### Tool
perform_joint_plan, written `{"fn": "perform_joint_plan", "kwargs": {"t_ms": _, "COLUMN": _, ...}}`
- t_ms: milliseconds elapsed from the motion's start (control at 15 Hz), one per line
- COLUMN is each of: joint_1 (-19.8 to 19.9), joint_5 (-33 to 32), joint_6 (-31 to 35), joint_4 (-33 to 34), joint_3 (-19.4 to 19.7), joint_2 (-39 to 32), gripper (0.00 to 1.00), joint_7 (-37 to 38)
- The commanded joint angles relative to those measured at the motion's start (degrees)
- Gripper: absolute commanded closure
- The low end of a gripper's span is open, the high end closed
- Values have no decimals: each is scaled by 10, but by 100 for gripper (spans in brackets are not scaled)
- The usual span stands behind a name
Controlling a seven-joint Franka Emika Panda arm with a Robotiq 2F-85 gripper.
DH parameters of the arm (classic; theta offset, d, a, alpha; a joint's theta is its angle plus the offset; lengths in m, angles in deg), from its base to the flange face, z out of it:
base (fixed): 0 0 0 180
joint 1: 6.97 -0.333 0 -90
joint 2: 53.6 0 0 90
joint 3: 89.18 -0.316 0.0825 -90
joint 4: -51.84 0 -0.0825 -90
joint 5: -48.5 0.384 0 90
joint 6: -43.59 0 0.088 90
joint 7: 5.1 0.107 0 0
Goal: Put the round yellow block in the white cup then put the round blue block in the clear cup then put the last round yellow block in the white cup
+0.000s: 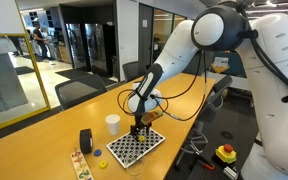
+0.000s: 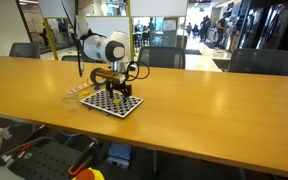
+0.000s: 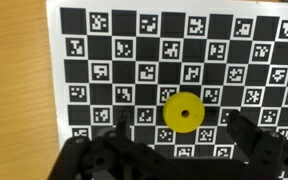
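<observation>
The round yellow block [image 3: 182,112] is between the robot's two fingers, so closing now would catch the block, and the gripper needs to close on it.
A round yellow block [image 3: 182,112] with a small centre hole lies flat on the checkered marker board [image 3: 104,60]. My gripper [image 3: 180,135] is open and hangs just above the board, its two dark fingers on either side of the block and not touching it. In both exterior views the gripper [image 1: 138,126] [image 2: 114,90] stands over the board [image 1: 149,145] [image 2: 124,106]. The white cup [image 1: 112,124] stands upright on the table beside the board. A tiny blue round piece [image 1: 97,153] lies near the board's corner. A faint transparent cup [image 2: 72,97] seems to stand beside the board.
A black cylinder [image 1: 85,141] stands near the white cup. A small wooden piece [image 1: 79,165] and a tiny yellow bit [image 1: 102,163] lie by the table's near end. The long wooden table [image 2: 214,110] has office chairs [image 1: 79,92] round it.
</observation>
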Motion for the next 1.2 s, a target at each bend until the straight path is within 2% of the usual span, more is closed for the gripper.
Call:
{"fn": "perform_joint_plan", "kwargs": {"t_ms": 0, "joint_1": -10, "joint_5": -6, "joint_6": 19, "joint_4": -14, "joint_3": 0, "joint_2": 12, "gripper": 0, "joint_7": 21}}
{"fn": "perform_joint_plan", "kwargs": {"t_ms": 200, "joint_1": -13, "joint_5": -4, "joint_6": 22, "joint_4": -14, "joint_3": 0, "joint_2": 10, "gripper": 0, "joint_7": 26}}
{"fn": "perform_joint_plan", "kwargs": {"t_ms": 267, "joint_1": -14, "joint_5": -5, "joint_6": 24, "joint_4": -14, "joint_3": 0, "joint_2": 10, "gripper": 22, "joint_7": 27}}
{"fn": "perform_joint_plan", "kwargs": {"t_ms": 333, "joint_1": -16, "joint_5": -7, "joint_6": 26, "joint_4": -15, "joint_3": 2, "joint_2": 11, "gripper": 26, "joint_7": 30}}
{"fn": "perform_joint_plan", "kwargs": {"t_ms": 800, "joint_1": -12, "joint_5": 1, "joint_6": 18, "joint_4": -22, "joint_3": -1, "joint_2": 21, "gripper": 80, "joint_7": 39}}
{"fn": "perform_joint_plan", "kwargs": {"t_ms": 867, "joint_1": -13, "joint_5": 2, "joint_6": 16, "joint_4": -21, "joint_3": -1, "joint_2": 22, "gripper": 83, "joint_7": 43}}
{"fn": "perform_joint_plan", "kwargs": {"t_ms": 1133, "joint_1": -26, "joint_5": -8, "joint_6": 2, "joint_4": -7, "joint_3": 7, "joint_2": 44, "gripper": 81, "joint_7": 69}}
